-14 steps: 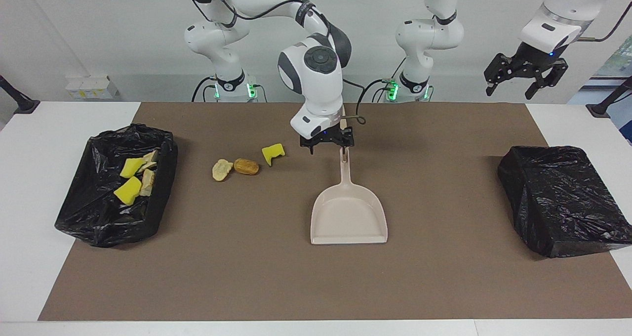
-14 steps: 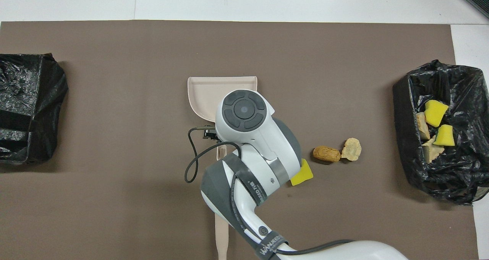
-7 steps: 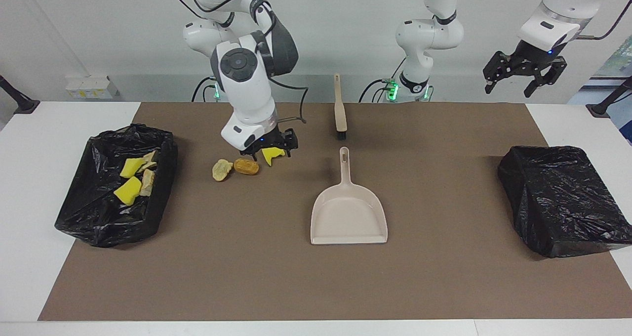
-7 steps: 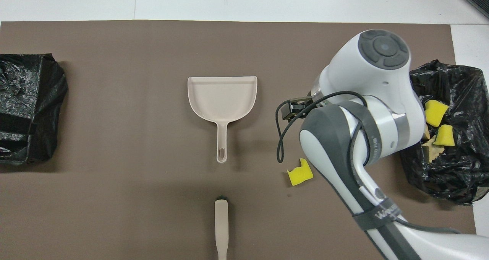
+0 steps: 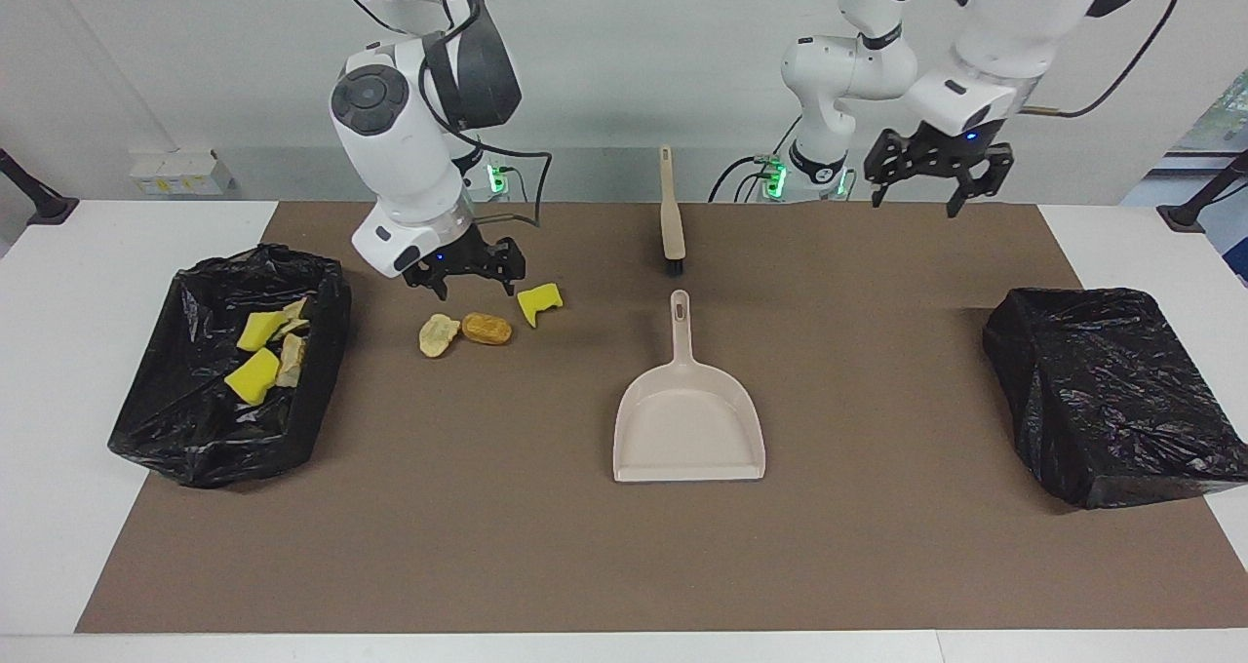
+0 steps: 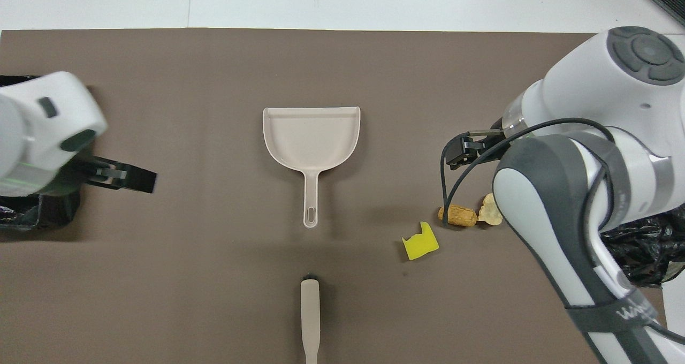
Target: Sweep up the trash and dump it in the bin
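Observation:
I need to reach the dustpan with my left gripper and grab its handle's end [image 6: 311,217], so that the dustpan's wide pan [image 6: 311,136] stays free to catch the swept scraps.
Three scraps of trash lie on the brown mat: a yellow sponge chunk [image 5: 539,302] [image 6: 420,242], a brown lump [image 5: 487,328] [image 6: 458,215] and a tan lump [image 5: 439,334] [image 6: 488,210]. Several more scraps [image 5: 255,372] lie in the black-lined bin [image 5: 322,283] at the right arm's end. My right gripper [image 5: 468,283] [image 6: 463,150] is open and empty, raised over the mat by the three scraps and touching none. My left gripper [image 5: 916,200] [image 6: 134,177] is open and empty, high over the mat toward the left arm's end.
The beige dustpan [image 5: 688,419] [image 6: 311,139] lies mid-mat, handle toward the robots. The beige brush [image 5: 670,216] [image 6: 310,316] lies in line with it, nearer to the robots. A closed black-bagged bin [image 5: 1111,390] sits at the left arm's end. My right arm hides most of the open bin from overhead.
My right gripper left the brush and dustpan handle, crossed over the scraps toward the right arm's end and rose. My left gripper swung in over the mat. The scraps have not moved.

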Controlling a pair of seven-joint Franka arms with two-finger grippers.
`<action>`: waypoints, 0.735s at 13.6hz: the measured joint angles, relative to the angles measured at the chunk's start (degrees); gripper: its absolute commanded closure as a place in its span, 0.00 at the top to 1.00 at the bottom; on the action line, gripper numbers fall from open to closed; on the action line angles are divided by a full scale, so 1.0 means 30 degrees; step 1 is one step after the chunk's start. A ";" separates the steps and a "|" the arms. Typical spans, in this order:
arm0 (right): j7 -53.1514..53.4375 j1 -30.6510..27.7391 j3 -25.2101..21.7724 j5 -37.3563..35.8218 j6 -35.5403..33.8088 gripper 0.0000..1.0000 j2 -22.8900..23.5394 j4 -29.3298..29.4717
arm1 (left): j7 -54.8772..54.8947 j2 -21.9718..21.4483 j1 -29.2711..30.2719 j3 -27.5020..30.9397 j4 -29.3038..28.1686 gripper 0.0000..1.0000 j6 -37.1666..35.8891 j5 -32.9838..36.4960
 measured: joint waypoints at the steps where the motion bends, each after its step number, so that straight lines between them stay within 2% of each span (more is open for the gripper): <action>1: 0.0000 -0.0041 -0.0001 -0.0069 -0.0227 1.00 -0.0440 -0.0290 | -0.1463 0.0043 -0.1208 -0.0038 -0.1508 1.00 0.1764 -0.0002; 3: 0.0054 0.0015 0.0027 -0.0180 -0.0125 1.00 -0.1594 -0.1611 | -0.4290 0.0173 -0.3064 -0.0083 -0.3781 1.00 0.4759 0.0001; 5: 0.0328 0.0098 0.0098 -0.0190 0.1176 1.00 -0.3209 -0.3948 | -0.6323 0.0592 -0.4290 -0.0090 -0.4891 1.00 0.6815 0.0000; 8: 0.0846 0.0431 0.0166 -0.0199 0.3244 1.00 -0.5870 -0.7976 | -0.8983 0.2266 -0.5807 -0.0086 -0.5311 1.00 0.9222 0.0000; 10: 0.1171 0.0684 0.0229 -0.0205 0.3567 1.00 -0.6725 -0.9075 | -1.0330 0.3615 -0.6487 -0.0082 -0.5337 1.00 1.0754 0.0000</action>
